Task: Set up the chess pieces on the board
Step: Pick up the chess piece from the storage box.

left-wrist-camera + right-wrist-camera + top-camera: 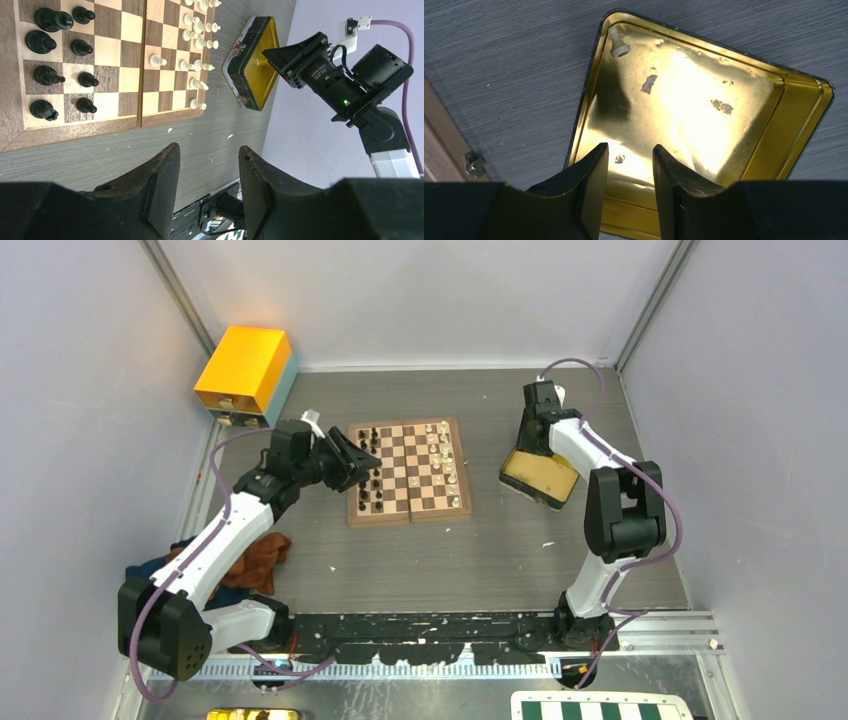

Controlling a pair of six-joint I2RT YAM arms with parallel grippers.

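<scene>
My right gripper should next hold the white piece by its round base. The piece's narrow body (617, 41) will stay free for my left gripper to take.
The wooden chessboard (410, 472) lies mid-table, with black pieces (372, 475) in its left columns and white pieces (445, 455) in its right columns. In the left wrist view the black pieces (60, 75) and white pieces (197, 50) stand on the board (125, 65). My left gripper (362, 458) hovers at the board's left edge, open and empty (207, 152). My right gripper (528, 445) is open and empty over the gold tin tray (540, 475). One white piece (616, 42) lies in a far corner of the tray (794, 125).
An orange-yellow box (245, 375) stands at the back left. A crumpled brown and blue cloth (255, 560) lies by the left arm. A green-and-white checkered board (600, 708) sits at the near edge. Enclosure walls surround the table.
</scene>
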